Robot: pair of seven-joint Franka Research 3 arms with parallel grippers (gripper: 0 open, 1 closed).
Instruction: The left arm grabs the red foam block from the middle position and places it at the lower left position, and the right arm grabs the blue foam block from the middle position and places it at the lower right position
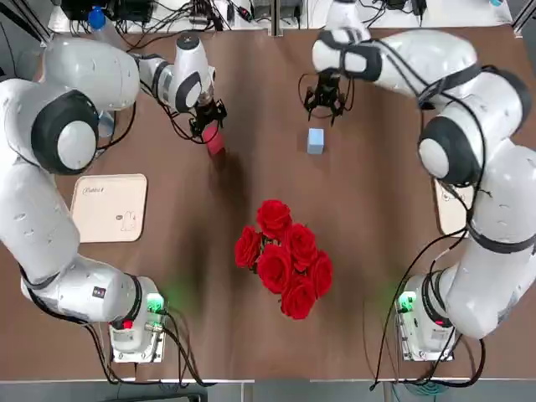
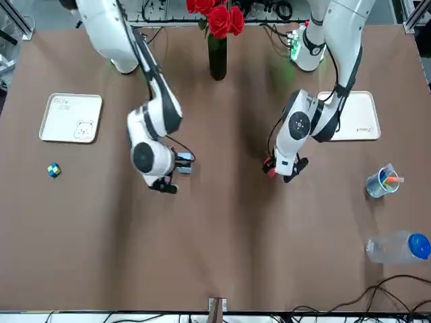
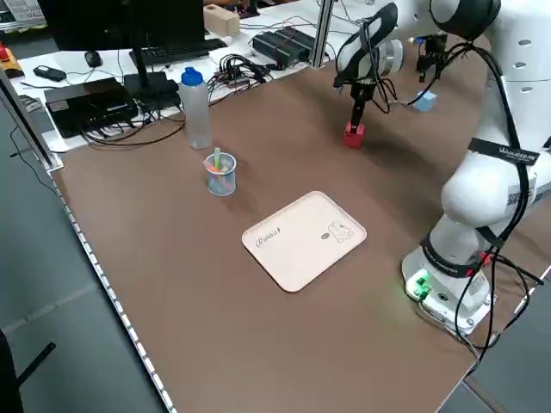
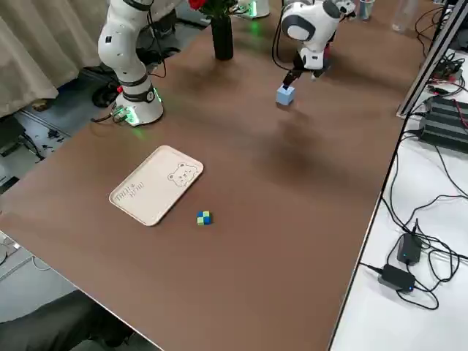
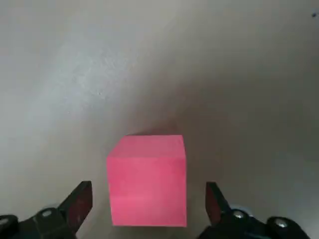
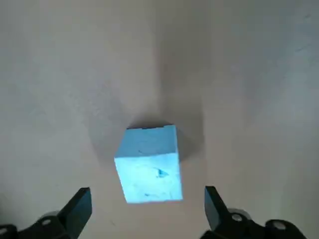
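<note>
My right gripper should next grab the blue foam block by its opposite sides, so that it can place the block on the cream tray with the bear drawing (image 2: 71,118).
The red foam block (image 1: 214,140) rests on the brown table, left of centre at the far side. My left gripper (image 1: 207,117) hovers just over it, open. In the left wrist view the red block (image 5: 147,179) sits between the two fingers (image 5: 79,201) with a gap on each side. The blue foam block (image 1: 316,140) lies to its right. My right gripper (image 1: 325,102) hangs above and slightly beyond it, also open. The right wrist view shows the blue block (image 6: 149,164) a little ahead of the spread fingertips (image 6: 214,206), untouched.
A vase of red roses (image 1: 280,255) stands mid-table, nearer the bases. A cream tray (image 1: 110,207) lies at the left, another tray (image 2: 74,118) at the right. A bottle (image 3: 196,107), a pen cup (image 3: 220,172) and a small coloured cube (image 4: 204,217) sit near the edges.
</note>
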